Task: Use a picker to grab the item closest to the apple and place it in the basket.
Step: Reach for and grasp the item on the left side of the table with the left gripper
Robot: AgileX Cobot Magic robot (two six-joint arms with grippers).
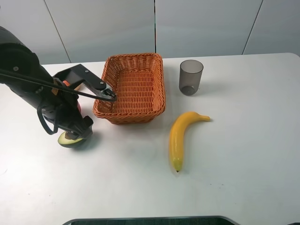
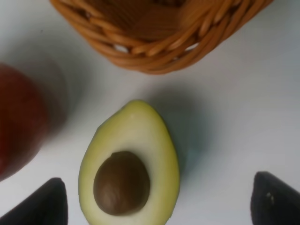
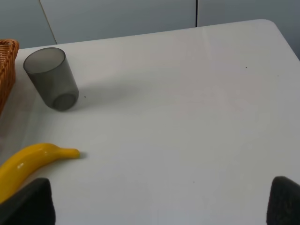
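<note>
The avocado half needs to be grabbed next by its wide end around the pit point(image 1: 69, 139) point(image 2: 124, 185) with my left gripper, so that it can go in the wicker basket.
A cut avocado half point(image 2: 130, 168) lies face up with its brown pit showing, framed by the open fingers of my left gripper point(image 2: 158, 201), one on each side of it. In the exterior high view the avocado half point(image 1: 72, 139) peeks out under the left arm. The red apple point(image 2: 18, 126) sits close beside the avocado, mostly cut off by the frame edge. The orange wicker basket point(image 1: 161, 84) stands just beyond them, its corner point(image 2: 159, 42) close to the avocado. My right gripper point(image 3: 154, 206) is open over bare table.
A yellow banana point(image 1: 180, 136) lies right of the basket, also seen from the right wrist as a banana point(image 3: 28, 164). A grey translucent cup point(image 1: 191, 77) stands behind it. A black part of the left arm point(image 1: 89, 83) reaches over the basket's left rim.
</note>
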